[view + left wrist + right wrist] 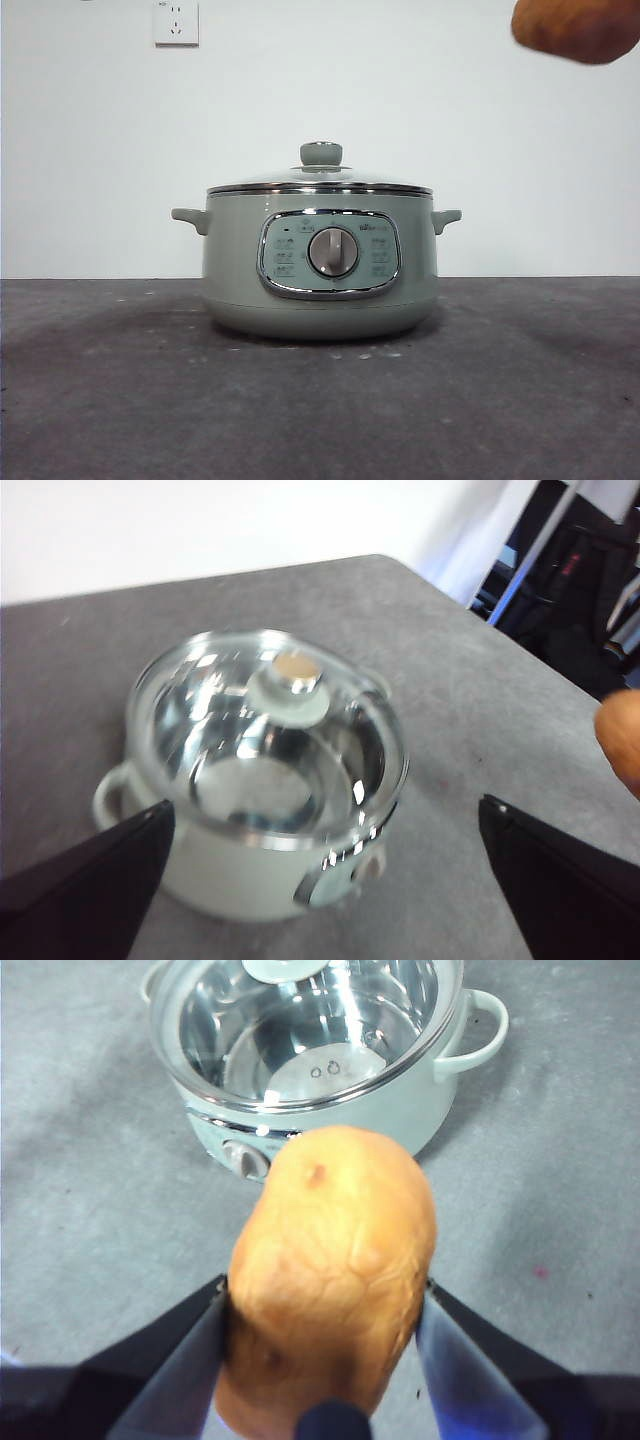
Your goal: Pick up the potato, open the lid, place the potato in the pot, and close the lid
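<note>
I should open the pot for the potato (575,28) next, so my left gripper should grab the glass lid by its green knob (321,154).
The pale green pot (320,265) stands mid-table, its dial facing the front view. The glass lid (320,184) with its green knob (321,154) rests shut on it. My right gripper (325,1305) is shut on the orange-brown potato (330,1280) and holds it high in the air, on the dial side of the pot (330,1110). The potato shows at the top right of the front view (578,28) and at the edge of the left wrist view (622,740). My left gripper (325,870) is open and empty, above the pot (250,860) and its lid (265,735).
The grey table (520,390) ends at a far edge and a corner in the left wrist view (400,565). A white wall with a socket (176,22) stands behind. Dark equipment (580,580) sits beyond the table's corner.
</note>
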